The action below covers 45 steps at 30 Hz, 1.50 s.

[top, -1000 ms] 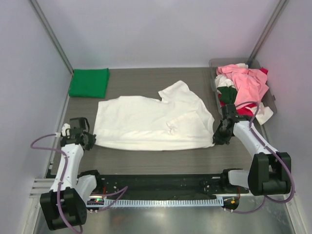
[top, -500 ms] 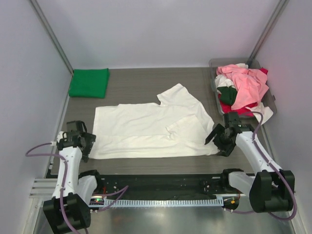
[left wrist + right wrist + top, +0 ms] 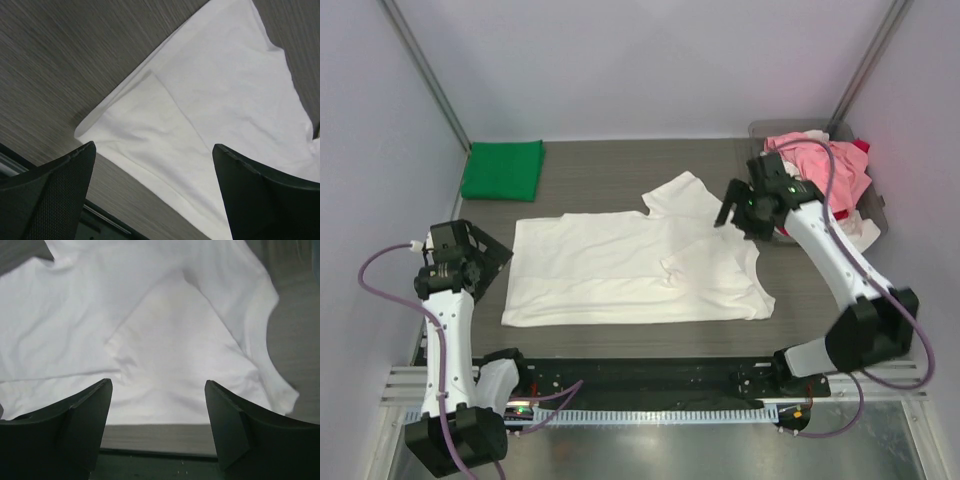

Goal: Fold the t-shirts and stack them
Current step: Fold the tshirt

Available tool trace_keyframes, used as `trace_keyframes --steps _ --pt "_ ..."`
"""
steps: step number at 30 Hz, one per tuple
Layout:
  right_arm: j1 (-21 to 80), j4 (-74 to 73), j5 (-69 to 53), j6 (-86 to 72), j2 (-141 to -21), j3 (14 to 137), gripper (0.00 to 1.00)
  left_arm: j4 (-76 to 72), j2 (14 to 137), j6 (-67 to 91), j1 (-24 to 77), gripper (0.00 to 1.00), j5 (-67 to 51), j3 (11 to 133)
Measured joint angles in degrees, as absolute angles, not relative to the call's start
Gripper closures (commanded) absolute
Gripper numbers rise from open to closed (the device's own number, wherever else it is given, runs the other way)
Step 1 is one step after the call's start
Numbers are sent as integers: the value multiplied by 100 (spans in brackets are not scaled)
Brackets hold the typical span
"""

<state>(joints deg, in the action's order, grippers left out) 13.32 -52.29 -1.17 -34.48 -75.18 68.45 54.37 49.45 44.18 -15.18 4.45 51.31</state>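
My right gripper should next grab the white t-shirt (image 3: 630,265) by the sleeve pointing to the back, to fold that side over the near half of the t-shirt.
A large white t-shirt (image 3: 630,265) lies partly folded across the middle of the table, plain face up, its near side and one sleeve turned over onto it, the other sleeve pointing to the back. My left gripper (image 3: 488,252) hovers open just off its left edge; the left wrist view shows the shirt's corner (image 3: 200,115) between the wide jaws of that gripper (image 3: 155,195). Above the shirt's right side my right gripper (image 3: 738,212) hangs open, and in its wrist view the gripper (image 3: 157,425) holds nothing, with the white cloth (image 3: 165,330) below. A folded bright green t-shirt (image 3: 503,169) rests at the back left.
A grey plastic tray (image 3: 758,130) at the back right holds a heap of pink (image 3: 825,170), red, white and dark green t-shirts. White walls close in the left, back and right. A black rail (image 3: 640,375) runs along the near edge.
Both grippers opened and let go of the white t-shirt, which now lies flat. The left arm rose almost straight up; the right arm rose and swung toward the back.
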Motion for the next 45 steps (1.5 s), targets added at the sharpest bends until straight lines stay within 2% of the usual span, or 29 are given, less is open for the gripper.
trace_keyframes --steps 10,14,25,32,34,35,37,38,40,41,43,45 --pt "1538 -4908 397 -2244 -12269 11841 21 5433 5343 3601 -1514 2 -196 5006" --pt "1531 -4884 386 -1885 -13703 13531 21 5426 5330 3553 -1511 3 -220 5004" --pt "1535 -4003 666 -1658 -15122 14564 21 5428 5339 3551 -1306 4 -207 5006" --pt "1723 -3747 1050 -1487 -15559 14669 25 5428 5339 3553 -1208 5 -200 5006" --pt "1839 -3701 1192 -1380 -15589 14671 31 5428 5339 3553 -1177 5 -200 5006" --pt "1898 -3682 1247 -1347 -15603 14678 40 5428 5339 3553 -1155 5 -198 5006" --pt "2010 -3673 1347 -1293 -15614 14678 48 5428 5339 3553 -1120 5 -198 5006" --pt "2060 -3671 1402 -1273 -15616 14676 57 5428 5339 3553 -1107 5 -198 5006" --pt "2128 -3599 1507 -1278 -15616 14608 68 5428 5339 3553 -1094 5 -196 5006" --pt "2152 -3524 1538 -1302 -15609 14564 83 5428 5339 3553 -1092 5 -189 5006" --pt "2196 -3428 1594 -1334 -15583 14484 99 5428 5339 3553 -1087 5 -163 5006" --pt "2220 -3393 1667 -1385 -15559 14433 99 5430 5339 3555 -1083 5 -148 5006"
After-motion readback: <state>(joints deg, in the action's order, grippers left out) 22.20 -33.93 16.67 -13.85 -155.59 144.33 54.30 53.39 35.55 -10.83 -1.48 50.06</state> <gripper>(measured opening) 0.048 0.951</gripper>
